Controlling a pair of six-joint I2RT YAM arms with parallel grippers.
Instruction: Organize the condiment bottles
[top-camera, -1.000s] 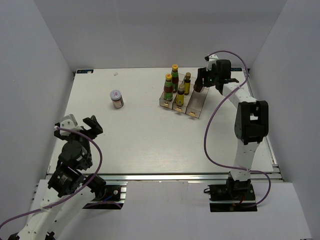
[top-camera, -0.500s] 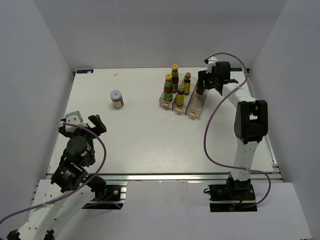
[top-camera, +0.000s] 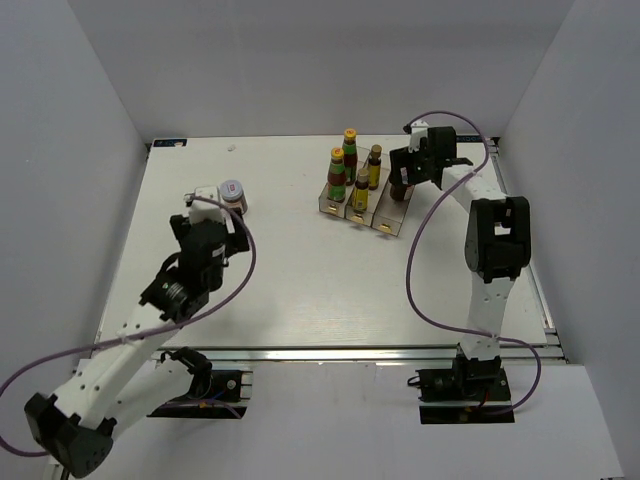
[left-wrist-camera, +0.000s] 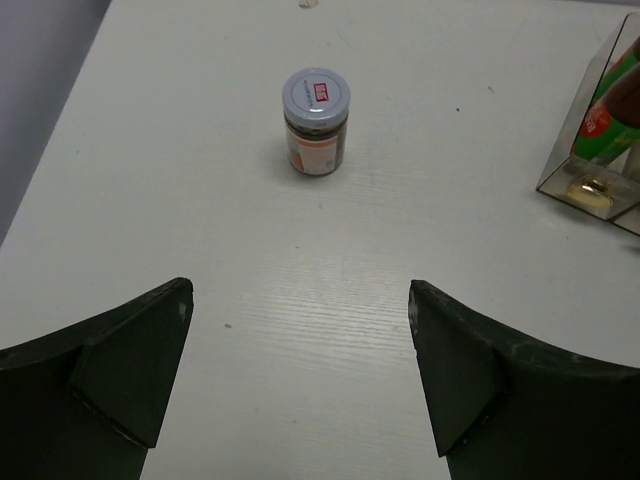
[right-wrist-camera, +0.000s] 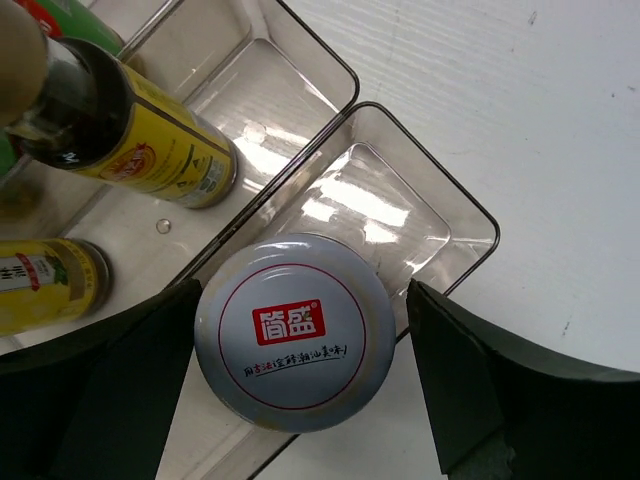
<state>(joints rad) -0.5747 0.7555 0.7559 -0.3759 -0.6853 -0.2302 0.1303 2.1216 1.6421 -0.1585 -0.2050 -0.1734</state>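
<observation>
My left gripper reaches the squat brown jar on the tabletop next and grabs its white-lidded top, leaving its base free to settle in the tray.
Two red sauce bottles and two slim gold-capped bottles stand in the left and middle compartments of the clear tray. One white-lidded jar is at the far end of the right compartment. In the right wrist view its lid lies between my right gripper's wide-apart fingers, with a thin gap at the right finger. The right gripper hovers over that jar. The second jar stands alone on the table. My left gripper is open and empty just short of it; the jar is ahead of the fingers.
White walls close in the table on the left, back and right. The tray's corner shows at the right of the left wrist view. The slim bottles stand close beside the right gripper's left finger.
My left arm swung from the near-left corner up to the lone jar. My right gripper moved a little nearer and lower with the other jar, over the tray's right compartment.
</observation>
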